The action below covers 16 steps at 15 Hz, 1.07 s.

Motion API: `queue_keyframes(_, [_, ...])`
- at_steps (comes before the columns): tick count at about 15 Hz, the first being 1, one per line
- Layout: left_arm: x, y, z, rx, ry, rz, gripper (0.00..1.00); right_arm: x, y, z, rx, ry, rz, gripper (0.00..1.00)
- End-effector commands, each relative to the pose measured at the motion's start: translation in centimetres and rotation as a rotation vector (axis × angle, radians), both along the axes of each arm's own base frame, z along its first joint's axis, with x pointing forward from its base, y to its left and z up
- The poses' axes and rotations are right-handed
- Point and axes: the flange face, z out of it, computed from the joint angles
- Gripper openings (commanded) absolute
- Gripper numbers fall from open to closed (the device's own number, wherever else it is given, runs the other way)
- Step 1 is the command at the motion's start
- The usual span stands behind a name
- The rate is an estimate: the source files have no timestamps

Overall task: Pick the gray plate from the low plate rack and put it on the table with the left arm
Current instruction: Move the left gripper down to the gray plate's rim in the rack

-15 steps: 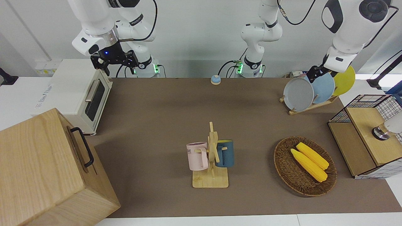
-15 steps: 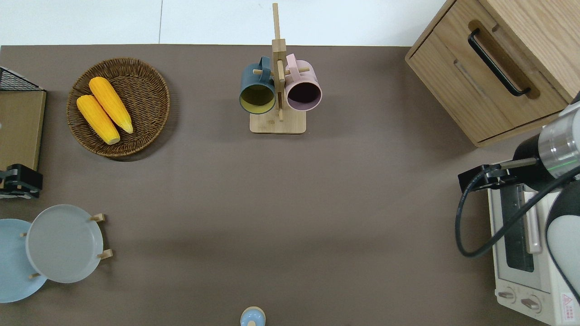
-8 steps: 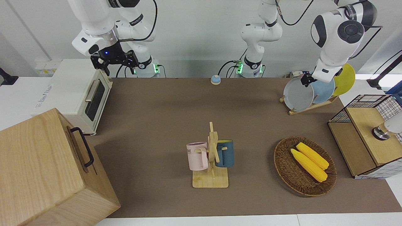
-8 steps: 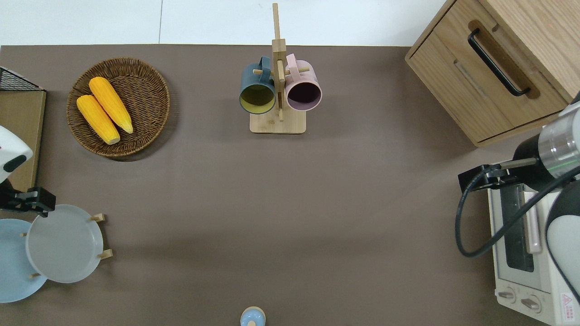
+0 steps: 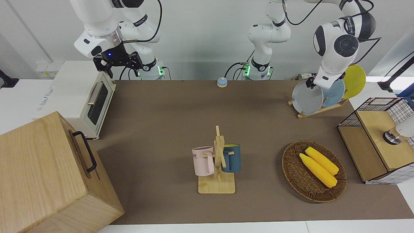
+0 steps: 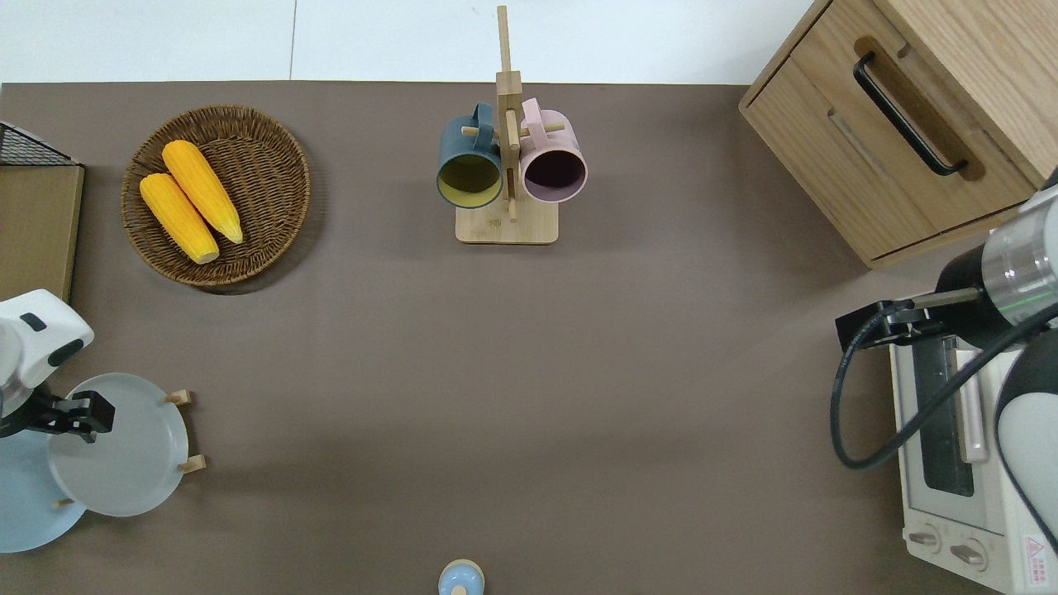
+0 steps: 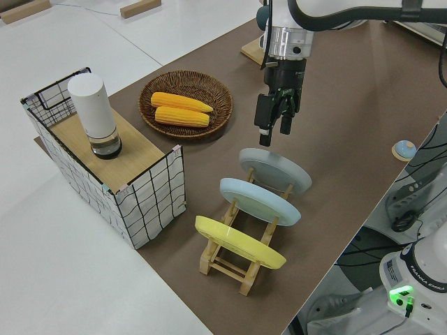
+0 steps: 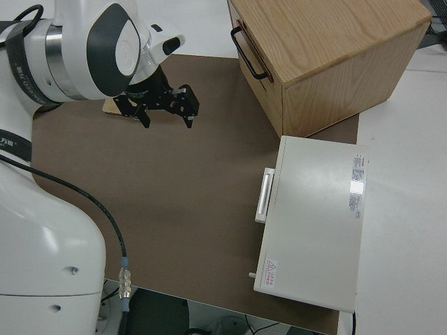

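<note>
My left gripper grabs the gray plate by its exposed rim (image 5: 304,82) next. Then it moves the plate from its rack to the table.
The gray plate (image 5: 306,98) leans in the low plate rack (image 5: 318,111) at the left arm's end of the table (image 5: 161,113), in the slot nearest the middle of the table. It also shows in the overhead view (image 6: 124,450) and the left side view (image 7: 276,171). My left gripper (image 7: 272,134) is open, points down and hangs just above the plate's top rim, apart from it. In the overhead view the left gripper (image 6: 78,413) is over that rim. My right gripper (image 8: 164,115) is open, empty and parked.
A light blue plate (image 7: 258,200) and a yellow plate (image 7: 237,241) fill the rack's other slots. A corn basket (image 5: 313,171), a mug tree (image 5: 218,161), a wire basket (image 5: 378,139), a wooden cabinet (image 5: 48,174), a toaster oven (image 5: 81,97) and a small bell (image 5: 222,82) stand around.
My left gripper has come down and a little across to over the gray plate's top rim. The plates and the right arm have not moved.
</note>
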Motion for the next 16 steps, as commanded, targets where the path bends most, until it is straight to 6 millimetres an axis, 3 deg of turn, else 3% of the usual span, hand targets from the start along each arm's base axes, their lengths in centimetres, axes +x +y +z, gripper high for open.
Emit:
queue_keyframes(1, [-1.2,0.9,-2.2,0.004,-0.005,-0.018,1.00,-0.2,-0.2,0.5,-0.009,0.001,-0.016,0.983])
queue_keyframes(5, [-1.3,0.9,-3.9,-0.001,0.012,-0.015,0.99,-0.2,-0.2,0.5,-0.009,0.001,-0.016,0.983])
queue_keyframes(6, [-1.2,1.0,-4.0,-0.002,0.006,-0.010,0.94,-0.2,-0.2,0.5,-0.009,0.001,-0.016,0.983])
queue_keyframes(9, [-1.4,1.6,-4.4,-0.009,-0.003,0.008,0.59,-0.2,-0.2,0.5,-0.009,0.001,-0.016,0.983])
queue_keyframes(15, [-1.3,1.4,-4.8,-0.014,-0.007,0.035,0.09,-0.2,-0.2,0.5,-0.009,0.001,-0.016,0.983])
queue_keyframes(16, [-1.3,1.5,-4.8,-0.022,-0.009,0.041,0.05,-0.2,-0.2,0.5,-0.009,0.001,-0.016,0.983])
